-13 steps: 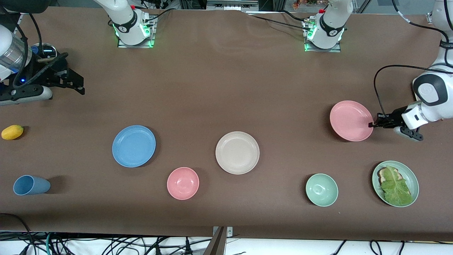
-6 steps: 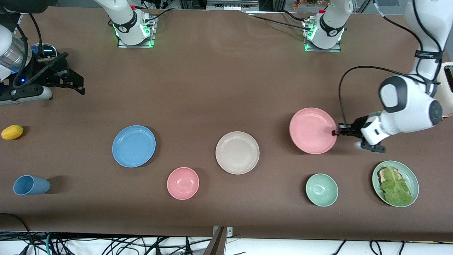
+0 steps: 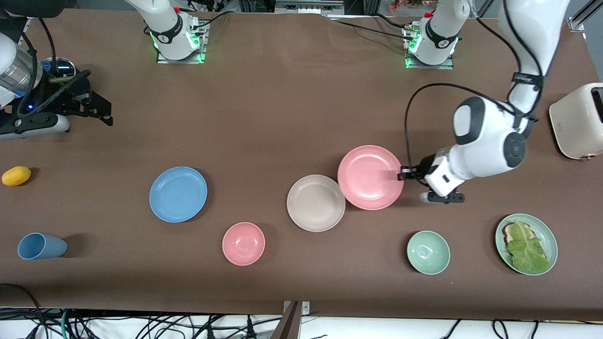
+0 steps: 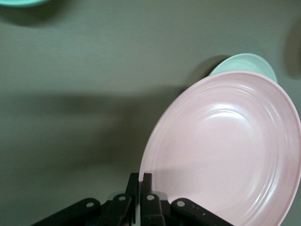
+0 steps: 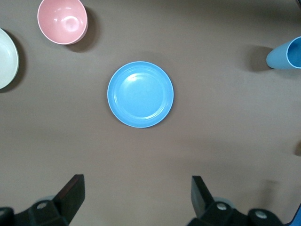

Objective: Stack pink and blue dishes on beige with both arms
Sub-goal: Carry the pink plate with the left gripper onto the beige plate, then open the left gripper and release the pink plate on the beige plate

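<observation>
The pink plate (image 3: 370,177) hangs off to the side in the front view. My left gripper should keep holding it and move about 13 cm across, over the beige plate, and about 10 cm down before letting go.
My left gripper (image 3: 402,175) is shut on the rim of the pale pink plate (image 3: 370,177) and holds it up in the air, tilted, its edge over the beige plate (image 3: 315,203) at the table's middle. In the left wrist view the pink plate (image 4: 225,150) sits pinched in that gripper (image 4: 142,181). The sky blue plate (image 3: 178,193) lies flat toward the right arm's end. My right gripper (image 3: 101,113) waits open and empty high over that end; its wrist view looks down on the blue plate (image 5: 140,94) past the open gripper (image 5: 137,188).
A small pink bowl (image 3: 243,243) and a mint bowl (image 3: 428,252) sit nearer the front camera. A green plate with lettuce toast (image 3: 526,244), a cream toaster (image 3: 577,121), a blue cup (image 3: 41,246) and a lemon (image 3: 16,175) stand at the table's ends.
My left arm has carried the pink plate from the left arm's end toward the middle, up to the beige plate. The right arm has not moved.
</observation>
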{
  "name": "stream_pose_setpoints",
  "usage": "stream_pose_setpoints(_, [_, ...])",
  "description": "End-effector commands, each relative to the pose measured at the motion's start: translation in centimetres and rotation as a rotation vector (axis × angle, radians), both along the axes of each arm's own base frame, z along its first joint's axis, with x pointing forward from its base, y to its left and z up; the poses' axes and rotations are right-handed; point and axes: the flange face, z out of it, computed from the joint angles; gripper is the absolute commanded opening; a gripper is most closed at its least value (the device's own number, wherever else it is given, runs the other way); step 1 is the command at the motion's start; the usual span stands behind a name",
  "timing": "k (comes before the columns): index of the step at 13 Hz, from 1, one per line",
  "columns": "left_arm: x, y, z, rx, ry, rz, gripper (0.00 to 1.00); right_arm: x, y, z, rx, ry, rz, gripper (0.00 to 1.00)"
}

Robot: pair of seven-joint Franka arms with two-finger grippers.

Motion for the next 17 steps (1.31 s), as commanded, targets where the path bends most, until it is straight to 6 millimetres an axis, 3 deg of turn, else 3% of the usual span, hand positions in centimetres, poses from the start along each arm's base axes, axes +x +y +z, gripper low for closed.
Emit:
stream_pose_setpoints(1, [1.1, -7.1, -2.7, -0.025, -0.001, 0.109, 0.00, -0.3, 0.0, 0.4, 0.008, 0.004, -0.007, 1.00])
stream_pose_setpoints(3, [0.9, -10.8, -3.7, -0.016, 0.017, 0.148, 0.00, -0.3, 0.0, 0.4, 0.008, 0.003, -0.007, 1.00])
stream_pose_setpoints(6, [1.3, -13.1, -5.4, 0.068, -0.003, 0.143, 0.00, -0.3, -0.2, 0.4, 0.010, 0.004, -0.010, 1.00])
stream_pose_setpoints(12, [1.6, -14.4, -8.7, 0.069, -0.046, 0.172, 0.00, -0.2, -0.2, 0.3, 0.010, 0.004, -0.010, 1.00])
stream_pose_setpoints(17, [1.8, -14.1, -9.6, 0.111, -0.095, 0.130, 0.00, -0.2, -0.2, 0.5, 0.011, 0.001, -0.012, 1.00])
